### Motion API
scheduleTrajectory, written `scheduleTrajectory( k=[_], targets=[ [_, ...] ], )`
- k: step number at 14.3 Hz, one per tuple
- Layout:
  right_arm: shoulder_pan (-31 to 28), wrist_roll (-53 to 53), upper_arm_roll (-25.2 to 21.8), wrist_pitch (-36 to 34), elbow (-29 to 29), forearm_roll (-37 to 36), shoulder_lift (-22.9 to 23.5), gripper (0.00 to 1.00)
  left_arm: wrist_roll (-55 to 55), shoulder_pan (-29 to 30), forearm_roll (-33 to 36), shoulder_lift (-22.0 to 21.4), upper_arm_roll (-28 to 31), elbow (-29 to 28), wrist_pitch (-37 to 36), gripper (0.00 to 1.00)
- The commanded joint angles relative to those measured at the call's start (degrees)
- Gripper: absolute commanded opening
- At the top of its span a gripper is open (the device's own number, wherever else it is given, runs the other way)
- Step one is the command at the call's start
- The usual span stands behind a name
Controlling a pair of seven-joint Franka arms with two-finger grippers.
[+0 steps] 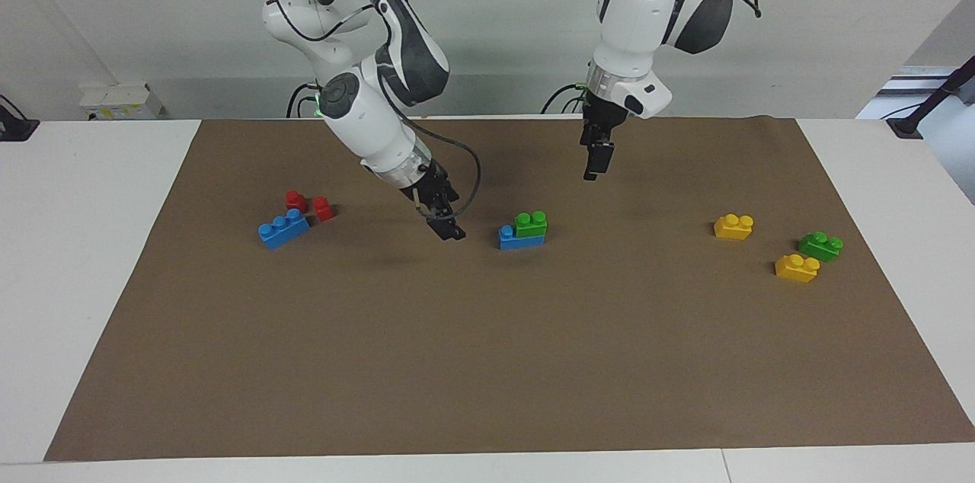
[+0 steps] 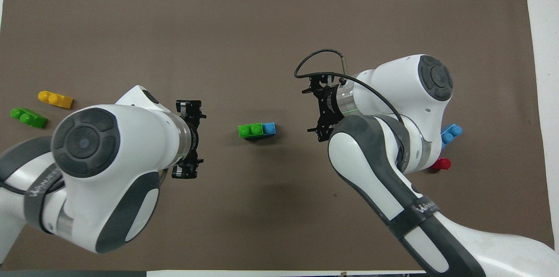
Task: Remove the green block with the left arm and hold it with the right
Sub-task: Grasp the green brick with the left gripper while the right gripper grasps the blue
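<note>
The green block (image 2: 251, 130) covers one end of the blue brick. My right gripper next needs to grab the brick by its bare, exposed end (image 2: 269, 128) to hold it.
A green block (image 1: 531, 224) sits pressed onto one end of a blue brick (image 1: 512, 239) at the middle of the brown mat. The pair also shows in the overhead view, the green block (image 2: 250, 130) on the blue brick (image 2: 269, 129). My right gripper (image 1: 448, 229) hangs low over bare mat beside this stack, toward the right arm's end, not touching it. My left gripper (image 1: 598, 163) hangs higher over bare mat toward the left arm's end of the stack. Neither holds anything. In the overhead view both grippers' black fingers show beyond the wrists.
A second green block (image 1: 820, 246) lies with two yellow blocks (image 1: 733, 226) (image 1: 797, 267) toward the left arm's end. A loose blue brick (image 1: 283, 228) and two red blocks (image 1: 296, 200) (image 1: 324, 209) lie toward the right arm's end. The brown mat (image 1: 487, 361) covers the white table.
</note>
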Motion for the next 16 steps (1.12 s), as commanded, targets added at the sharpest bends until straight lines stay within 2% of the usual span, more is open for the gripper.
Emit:
scheduleTrajectory(
  k=[1, 8, 15, 16],
  targets=[
    [2.74, 1.13, -0.16, 4.22, 0.07, 3.57, 3.77, 0.99, -9.98, -3.11, 2.55, 4.43, 0.95, -0.1, 4.65, 1.0],
    [6.87, 1.04, -0.16, 11.78, -0.02, 5.32, 8.87, 0.99, -22.21, -4.61, 5.63, 12.78, 0.95, 2.27, 11.25, 1.0],
    [10.29, 0.95, -0.16, 17.58, -0.1, 5.95, 11.95, 0.99, -26.35, -5.84, 5.64, 15.77, 0.95, 2.09, 15.47, 1.0],
    [10.39, 1.04, -0.16, 17.85, -0.11, 5.95, 11.95, 0.94, -26.53, -5.93, 5.64, 15.95, 0.95, 2.09, 16.17, 1.0]
  ],
)
